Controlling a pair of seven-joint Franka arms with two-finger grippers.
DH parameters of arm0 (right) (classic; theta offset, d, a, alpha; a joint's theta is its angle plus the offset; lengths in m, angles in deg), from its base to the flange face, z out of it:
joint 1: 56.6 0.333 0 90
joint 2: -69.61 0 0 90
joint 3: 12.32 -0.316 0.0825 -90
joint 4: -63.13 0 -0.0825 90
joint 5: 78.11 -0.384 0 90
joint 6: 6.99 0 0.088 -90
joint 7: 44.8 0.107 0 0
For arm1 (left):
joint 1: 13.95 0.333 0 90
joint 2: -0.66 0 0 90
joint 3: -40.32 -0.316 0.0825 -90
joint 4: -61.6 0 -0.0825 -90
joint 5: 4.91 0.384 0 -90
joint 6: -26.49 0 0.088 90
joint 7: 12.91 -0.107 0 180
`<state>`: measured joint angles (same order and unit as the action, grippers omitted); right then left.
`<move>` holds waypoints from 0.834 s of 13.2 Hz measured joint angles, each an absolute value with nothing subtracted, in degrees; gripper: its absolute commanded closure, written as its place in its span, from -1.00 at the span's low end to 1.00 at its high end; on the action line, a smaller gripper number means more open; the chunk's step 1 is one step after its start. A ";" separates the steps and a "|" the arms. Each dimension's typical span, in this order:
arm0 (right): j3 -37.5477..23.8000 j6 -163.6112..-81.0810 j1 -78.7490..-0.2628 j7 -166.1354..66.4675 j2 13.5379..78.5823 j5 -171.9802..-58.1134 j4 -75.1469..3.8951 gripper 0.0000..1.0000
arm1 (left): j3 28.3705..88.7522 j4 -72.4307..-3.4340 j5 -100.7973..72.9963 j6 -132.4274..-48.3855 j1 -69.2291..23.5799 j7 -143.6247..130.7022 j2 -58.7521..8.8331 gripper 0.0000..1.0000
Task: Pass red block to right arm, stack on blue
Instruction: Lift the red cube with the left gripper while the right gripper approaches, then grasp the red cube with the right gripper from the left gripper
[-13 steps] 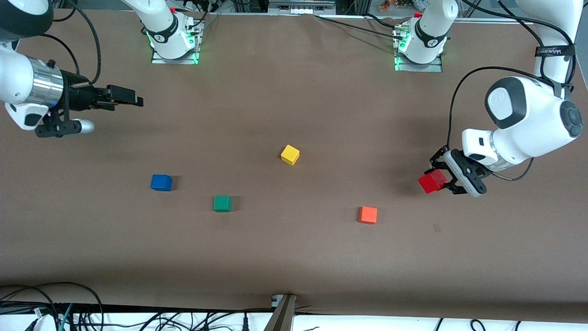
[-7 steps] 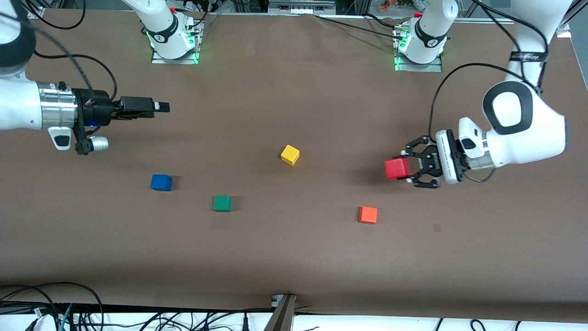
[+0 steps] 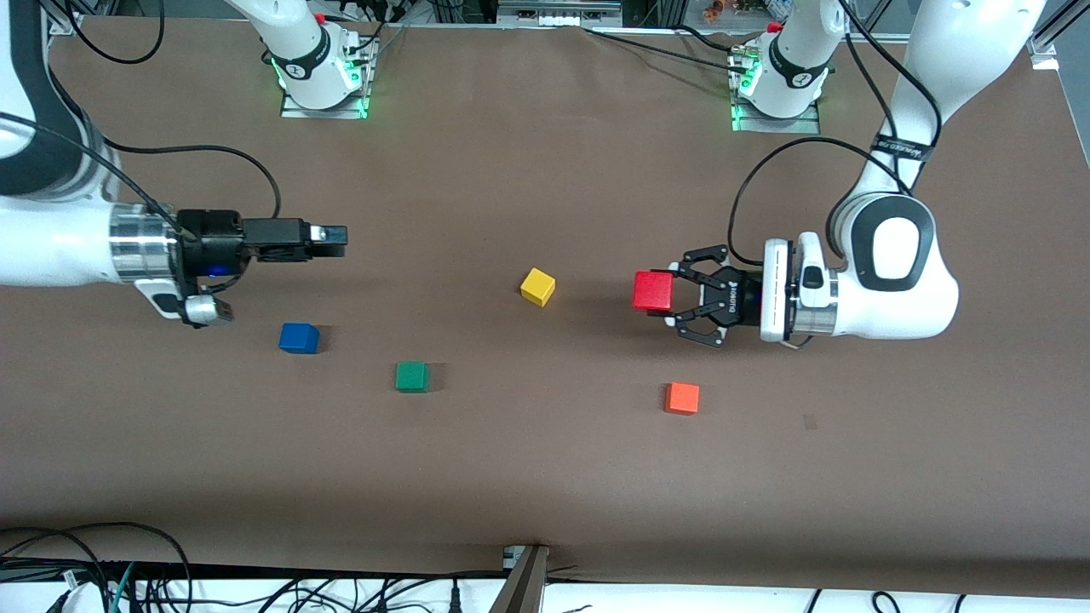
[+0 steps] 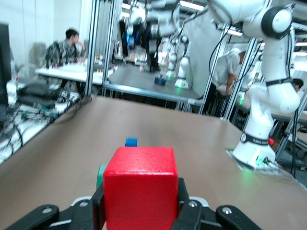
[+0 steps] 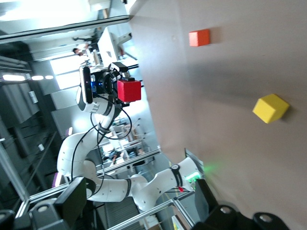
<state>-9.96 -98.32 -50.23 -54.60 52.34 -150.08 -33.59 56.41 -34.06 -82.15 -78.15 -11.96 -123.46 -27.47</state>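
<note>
My right gripper is about to grab the red block's sides that stick out of my left gripper. Then it can stack the red block (image 3: 654, 290) on the blue cube (image 3: 299, 338).
My left gripper (image 3: 673, 292) is shut on the red block (image 3: 654, 290) and holds it level above the table, between the yellow and orange cubes. In the left wrist view the red block (image 4: 140, 187) fills the space between the black fingers (image 4: 182, 206). My right gripper (image 3: 336, 241) is open and empty, up in the air, pointing toward the red block, which also shows in the right wrist view (image 5: 128, 90). The blue cube (image 3: 299, 338) sits on the table toward the right arm's end, below the right wrist; it shows small in the left wrist view (image 4: 131, 142).
A green cube (image 3: 412, 376) lies beside the blue one, nearer the front camera. A yellow cube (image 3: 537, 287) sits mid-table between the two grippers. An orange cube (image 3: 682, 398) lies nearer the front camera than the left gripper. Both arm bases (image 3: 319, 64) stand along the table's back edge.
The left gripper has carried the red block toward the table's middle and turned level. The right gripper has moved toward the middle too, closing the gap between them.
</note>
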 measured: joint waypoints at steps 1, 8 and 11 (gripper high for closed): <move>-10.35 -100.08 -49.60 -57.65 51.82 -151.94 -35.35 -1.00 | 57.95 -32.83 -85.00 -78.13 -11.97 -123.45 -27.75 1.00; -13.83 -119.69 -37.51 -63.20 51.45 -169.97 -39.52 -1.00 | 60.80 -26.43 -96.92 -82.45 -18.76 -122.56 -30.62 1.00; -13.76 -120.78 -36.46 -63.11 51.80 -174.67 -39.41 -1.00 | 60.90 -26.32 -98.86 -86.76 -21.73 -122.49 -30.66 1.00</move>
<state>-13.76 -120.78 -36.46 -63.11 51.80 -174.67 -39.41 60.90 -26.32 -98.86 -86.76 -21.73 -122.49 -30.66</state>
